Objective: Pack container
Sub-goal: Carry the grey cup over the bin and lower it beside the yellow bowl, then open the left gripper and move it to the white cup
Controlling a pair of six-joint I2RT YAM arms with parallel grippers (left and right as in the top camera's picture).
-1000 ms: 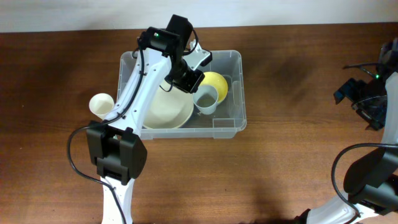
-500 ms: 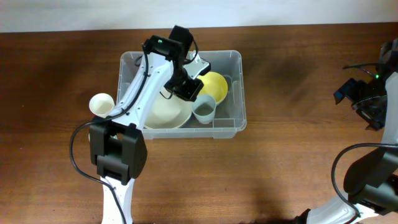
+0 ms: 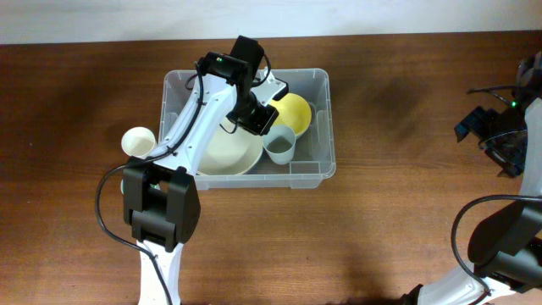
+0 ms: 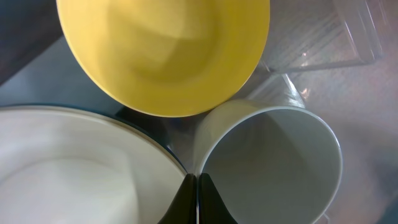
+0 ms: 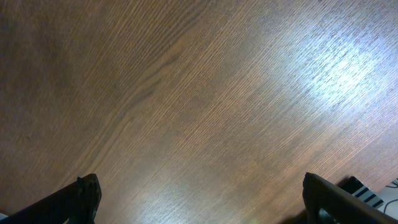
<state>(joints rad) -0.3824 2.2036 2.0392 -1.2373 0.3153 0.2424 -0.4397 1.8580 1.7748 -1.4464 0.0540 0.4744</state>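
The grey cup is inside the container, beside the white bowl and below the yellow bowl. It would stay there, so my left gripper needs to let it go.
The clear plastic container (image 3: 323, 78) stands on the table at centre left. Inside it lie a large white bowl (image 3: 230, 154), a yellow bowl (image 3: 296, 112) and a pale grey cup (image 3: 280, 146). My left gripper (image 3: 259, 120) reaches into the container. In the left wrist view its fingers (image 4: 197, 178) are shut on the rim of the grey cup (image 4: 273, 162), beside the white bowl (image 4: 68, 168) and below the yellow bowl (image 4: 165, 53). My right gripper (image 3: 500, 135) is at the far right, open and empty over bare wood (image 5: 202, 193).
A cream cup (image 3: 137, 141) stands upright on the table just outside the container's left wall. The left arm's base (image 3: 159, 212) is at the front left. Cables and the right arm fill the far right edge.
My left gripper and the grey cup moved down. The right arm has not moved.
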